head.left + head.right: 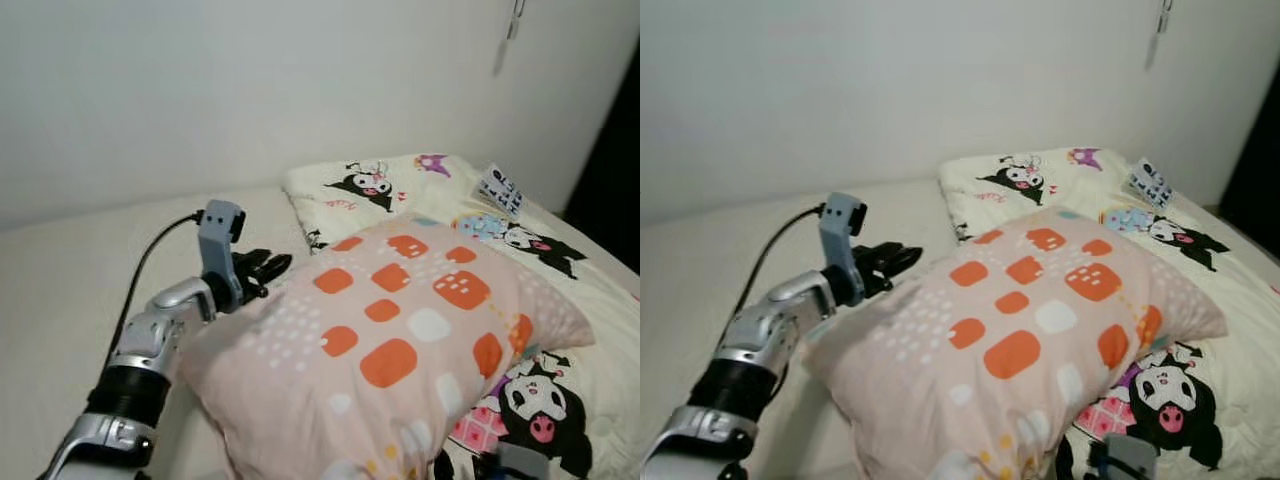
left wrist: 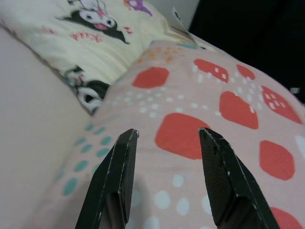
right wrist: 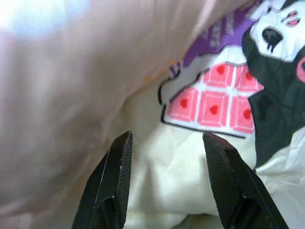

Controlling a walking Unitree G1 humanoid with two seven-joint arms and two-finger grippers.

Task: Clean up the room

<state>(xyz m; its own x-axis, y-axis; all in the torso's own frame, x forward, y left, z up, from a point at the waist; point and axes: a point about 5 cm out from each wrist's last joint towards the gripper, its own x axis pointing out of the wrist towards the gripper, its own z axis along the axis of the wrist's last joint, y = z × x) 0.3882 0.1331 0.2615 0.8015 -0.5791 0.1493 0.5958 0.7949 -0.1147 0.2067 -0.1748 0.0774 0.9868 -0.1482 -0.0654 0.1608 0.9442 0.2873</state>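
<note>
The pillow's plump middle (image 1: pixel 385 325) bulges far wider than my fingers open, so my right gripper will grab the pillow by its lower side edge (image 1: pixel 450 427) next.
A pink pillow (image 1: pixel 400 340) with orange squares lies on the bed, tilted across a cream blanket (image 1: pixel 380 185) printed with cartoon figures. My left gripper (image 1: pixel 278 266) is at the pillow's back left edge. In the left wrist view it (image 2: pixel 167 136) stands open just over the pillow (image 2: pixel 200 124), with nothing between its fingers. My right gripper (image 3: pixel 167 138) is open too, low by the pillow's near right side. It points into the gap between the pillow's underside (image 3: pixel 71 81) and the cartoon blanket (image 3: pixel 214 105).
A plain cream sheet (image 1: pixel 60 290) covers the bed's left part. A white wall (image 1: pixel 250 90) runs behind the bed. A small printed packet (image 1: pixel 500 188) lies on the blanket at the back right. A dark opening (image 1: pixel 615 170) stands at the right edge.
</note>
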